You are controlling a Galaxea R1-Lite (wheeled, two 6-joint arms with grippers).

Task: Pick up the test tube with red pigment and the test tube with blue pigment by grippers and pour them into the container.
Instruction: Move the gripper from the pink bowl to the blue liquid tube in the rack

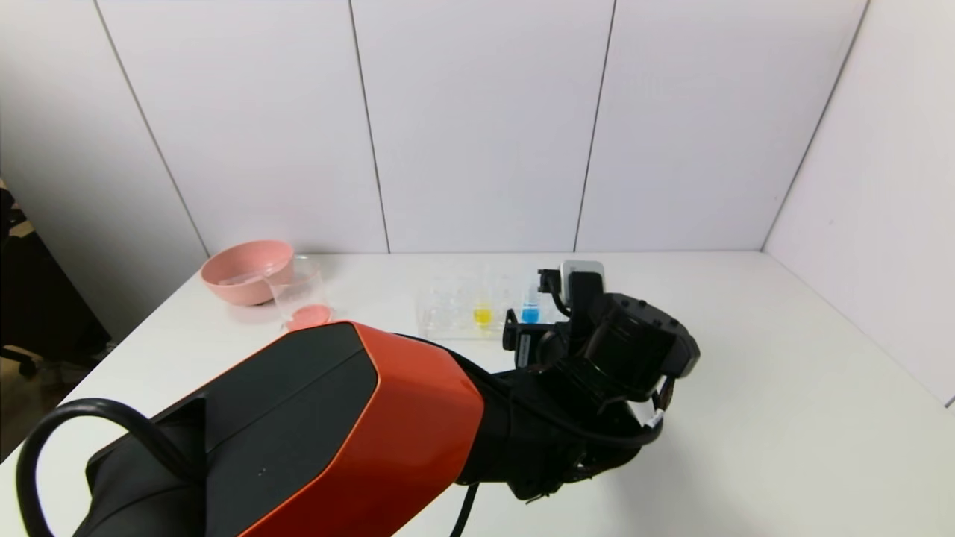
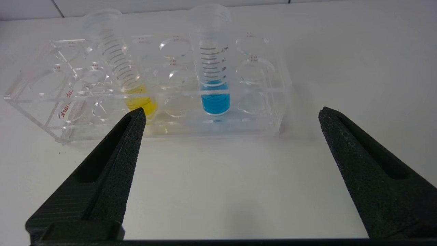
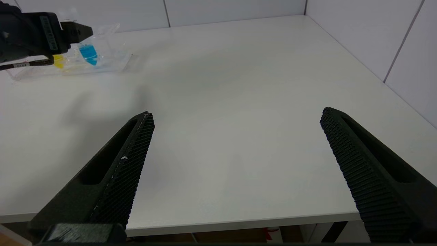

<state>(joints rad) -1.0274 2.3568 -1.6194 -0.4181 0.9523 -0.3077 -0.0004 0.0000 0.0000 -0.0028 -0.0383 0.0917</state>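
Observation:
My left gripper next reaches the blue tube and grabs its upper part just below the tube's rim [image 2: 210,35]. The clear rack closes around the blue tube's lower half.
The test tube with blue pigment [image 2: 215,99] stands upright in a clear tube rack [image 2: 269,102], next to a tube with yellow pigment [image 2: 140,100]. My left gripper [image 2: 232,112] is open and empty, low over the table just short of the rack, with the blue tube ahead between its fingers. In the head view the blue tube [image 1: 530,312] shows just past the left wrist [image 1: 627,350]. The container [image 1: 298,294], a clear beaker, stands at the far left with red liquid in its bottom. The test tube with red pigment does not show. My right gripper [image 3: 237,114] is open and empty over the table's near edge.
A pink bowl [image 1: 246,270] sits behind the beaker at the far left corner. The left arm's orange section [image 1: 358,432] fills the near left of the head view. The rack also shows in the right wrist view [image 3: 112,59], far off.

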